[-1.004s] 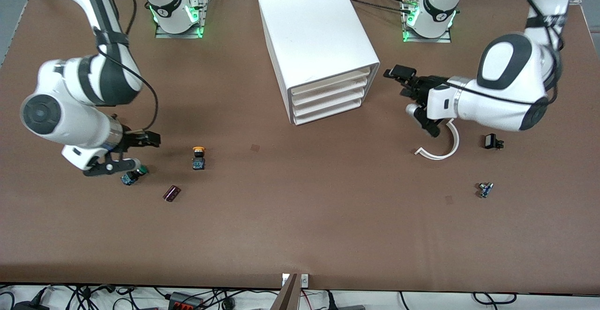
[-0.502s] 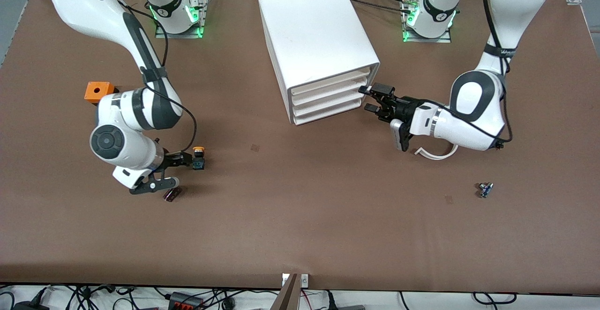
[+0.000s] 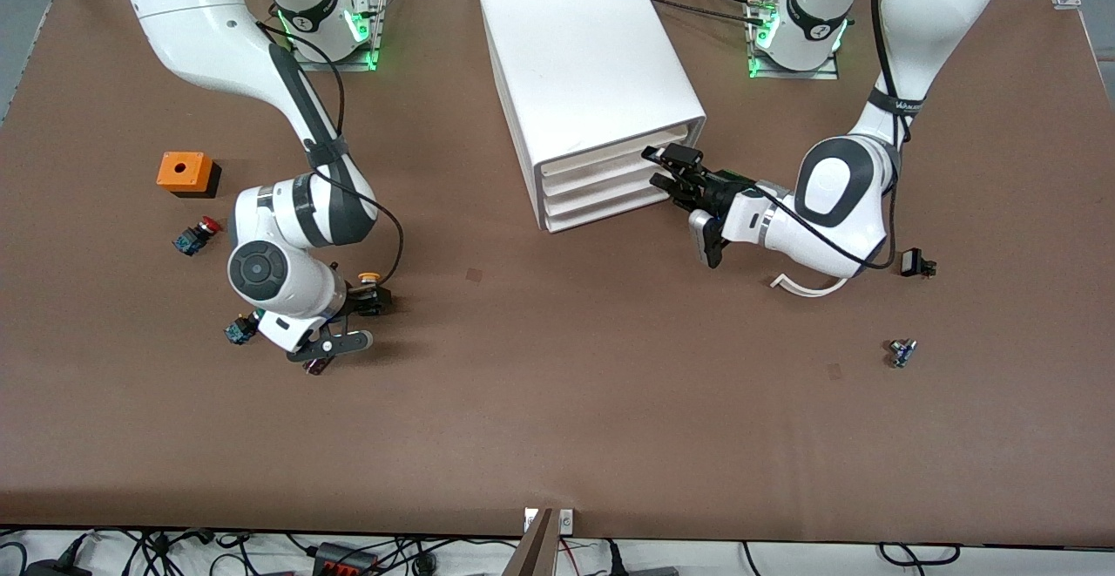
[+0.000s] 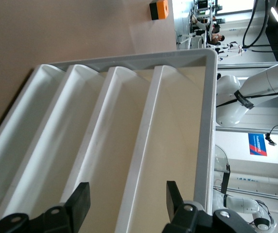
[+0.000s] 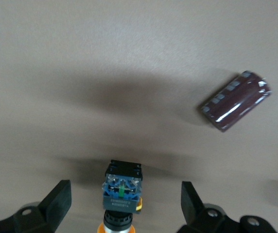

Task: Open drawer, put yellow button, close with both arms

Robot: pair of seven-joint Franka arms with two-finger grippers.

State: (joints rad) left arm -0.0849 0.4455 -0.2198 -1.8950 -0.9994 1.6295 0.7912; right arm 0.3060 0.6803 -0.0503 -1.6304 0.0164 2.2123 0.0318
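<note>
My right gripper is going to grip the yellow button by its blue body next, and then it can put the button into the drawer.
The white cabinet [image 3: 592,62] stands at the middle of the table near the arms' bases, its four drawers shut and flush. The drawer [image 3: 610,150] is the uppermost; in the left wrist view [image 4: 175,131] it lies next to the cabinet's top wall. My left gripper [image 3: 671,168] is open at the drawer fronts, at the corner toward the left arm's end. Its fingers straddle the top drawer's front lip in the left wrist view [image 4: 127,201]. The yellow button [image 3: 369,280] lies on its side on the table. My right gripper [image 3: 359,321] is open with the button [image 5: 122,188] between its fingers, untouched.
A dark red cylinder [image 5: 235,101] lies beside the button, partly hidden under the right gripper [image 3: 315,366]. A green-capped switch [image 3: 239,328], a red-capped switch [image 3: 196,234] and an orange box [image 3: 185,172] lie toward the right arm's end. A white curved strip [image 3: 810,285] and small parts [image 3: 902,352] lie under the left arm.
My right gripper moved from over the green-capped switch to around the yellow button. My left gripper moved from beside the cabinet up to the drawer fronts. Both stay open.
</note>
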